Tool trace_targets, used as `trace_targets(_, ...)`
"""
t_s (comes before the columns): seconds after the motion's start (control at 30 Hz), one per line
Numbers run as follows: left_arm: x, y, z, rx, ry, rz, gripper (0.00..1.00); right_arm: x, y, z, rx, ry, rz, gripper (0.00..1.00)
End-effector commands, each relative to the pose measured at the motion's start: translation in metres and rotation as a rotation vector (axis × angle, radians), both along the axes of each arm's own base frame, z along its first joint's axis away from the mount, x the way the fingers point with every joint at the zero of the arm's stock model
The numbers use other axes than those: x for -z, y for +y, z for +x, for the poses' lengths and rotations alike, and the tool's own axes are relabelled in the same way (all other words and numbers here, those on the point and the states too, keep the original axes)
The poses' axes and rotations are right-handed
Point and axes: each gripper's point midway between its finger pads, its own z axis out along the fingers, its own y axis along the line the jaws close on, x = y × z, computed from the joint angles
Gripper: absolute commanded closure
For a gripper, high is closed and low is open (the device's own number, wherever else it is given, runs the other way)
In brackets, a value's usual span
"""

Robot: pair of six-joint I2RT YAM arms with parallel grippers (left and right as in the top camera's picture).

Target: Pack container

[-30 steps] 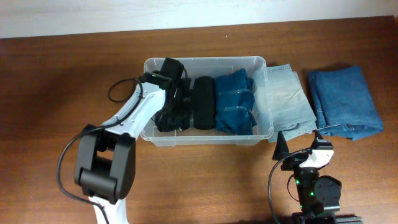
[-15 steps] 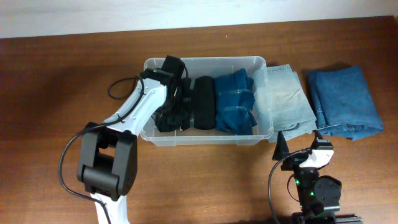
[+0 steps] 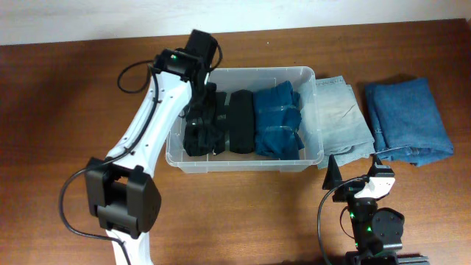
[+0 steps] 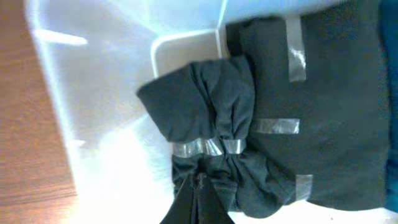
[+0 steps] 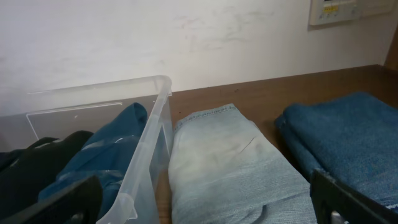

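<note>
My left gripper would leave the black bundle lying if lifted now: its fingers are pressed together above it, rather than around it.
The clear plastic container (image 3: 243, 71) sits mid-table and holds a small black taped bundle (image 3: 199, 131) at its left end, a black roll (image 3: 240, 121) and a dark blue roll (image 3: 278, 118). My left gripper (image 3: 204, 92) is shut and empty, hovering over the container's back left part. In the left wrist view its tips (image 4: 199, 180) are pressed together just above the black bundle (image 4: 205, 106), beside the container wall (image 4: 99, 93). My right gripper (image 3: 355, 177) is open and empty, low near the front edge. In the right wrist view (image 5: 205, 208) it faces the folded clothes.
Folded light grey-blue jeans (image 3: 338, 118) lie against the container's right side, also in the right wrist view (image 5: 230, 155). Folded blue jeans (image 3: 406, 121) lie further right (image 5: 342, 137). A white wall runs along the back of the table.
My left arm has risen and pulled back towards the container's back left corner. The black bundle has stayed in the container. The right arm has not moved.
</note>
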Motion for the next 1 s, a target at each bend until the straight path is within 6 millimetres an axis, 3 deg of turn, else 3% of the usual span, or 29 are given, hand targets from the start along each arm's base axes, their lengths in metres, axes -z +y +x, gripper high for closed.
trace_targets(0.0,-0.047,0.020,0.007,-0.047,-0.107,-0.036,0.99,0.003,0.002,0.000,-0.008,0.003,0.006,0.02)
trace_targets(0.1,-0.057,0.043,0.011,-0.099,-0.128,-0.041,0.97,0.003,0.002,0.000,-0.008,0.003,0.006,0.02)
trace_targets(0.2,-0.058,0.076,0.015,-0.170,-0.122,-0.034,0.89,0.003,0.002,0.000,-0.008,0.003,0.006,0.02)
trace_targets(0.23,-0.057,0.090,0.015,-0.200,-0.115,-0.030,0.78,0.003,0.002,0.000,-0.008,0.003,0.007,0.02)
trace_targets(0.3,-0.056,0.114,0.014,-0.254,-0.102,-0.017,0.38,0.003,0.002,0.000,-0.009,0.003,0.006,0.02)
trace_targets(0.33,-0.055,0.128,0.012,-0.284,-0.094,-0.008,0.24,0.003,0.002,0.000,-0.008,0.003,0.007,0.02)
trace_targets(0.37,-0.055,0.140,0.011,-0.310,-0.089,0.002,0.01,0.003,0.002,0.000,-0.008,0.003,0.006,0.02)
trace_targets(0.5,-0.051,0.193,-0.002,-0.428,-0.045,0.032,0.01,0.003,0.002,0.000,-0.008,0.003,0.006,0.02)
trace_targets(0.6,-0.050,0.216,-0.009,-0.480,-0.028,0.036,0.01,0.003,0.002,0.000,-0.009,0.003,0.007,0.02)
trace_targets(0.8,-0.050,0.242,-0.014,-0.542,-0.027,0.037,0.01,0.003,0.002,0.000,-0.009,0.003,0.006,0.02)
trace_targets(0.97,-0.050,0.245,-0.014,-0.549,-0.027,0.035,0.01,0.003,0.002,0.000,-0.008,0.003,0.006,0.02)
